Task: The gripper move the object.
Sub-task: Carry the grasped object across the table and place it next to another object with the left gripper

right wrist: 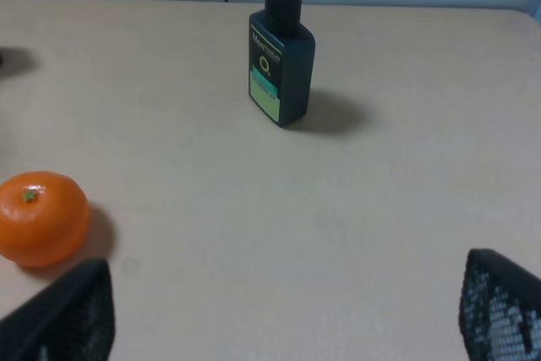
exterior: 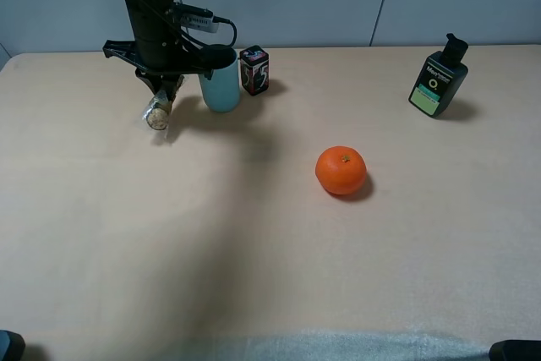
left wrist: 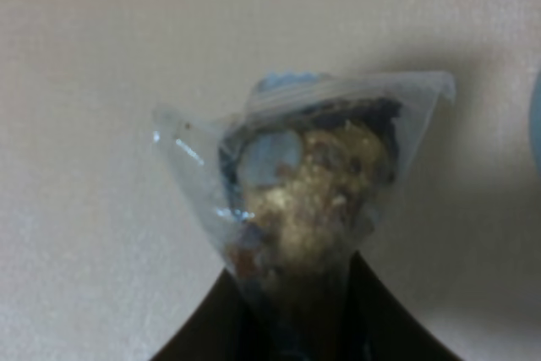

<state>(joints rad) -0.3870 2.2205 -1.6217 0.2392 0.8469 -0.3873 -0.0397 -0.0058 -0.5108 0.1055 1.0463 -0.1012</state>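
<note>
My left gripper should open, as the lower end of the snack bar point(exterior: 158, 112) hangs just above the table beside it and the bar would lie flat.
My left gripper point(exterior: 161, 90) hangs over the far left of the table, shut on the snack bar point(exterior: 158, 112), which dangles end-down just above the tabletop. In the left wrist view the bar point(left wrist: 308, 200) fills the middle, clear crinkly wrapper with brown nutty pieces, pinched between my two dark fingers point(left wrist: 203, 327). My right gripper point(right wrist: 279, 310) is open and empty over bare table; only its two finger tips show at the frame's lower corners.
A light blue cup point(exterior: 221, 79) stands right beside the left gripper, with a small dark printed box point(exterior: 254, 69) behind it. An orange fruit point(exterior: 341, 170) lies mid-table, also seen in the right wrist view point(right wrist: 40, 217). A dark bottle point(exterior: 439, 76) stands far right.
</note>
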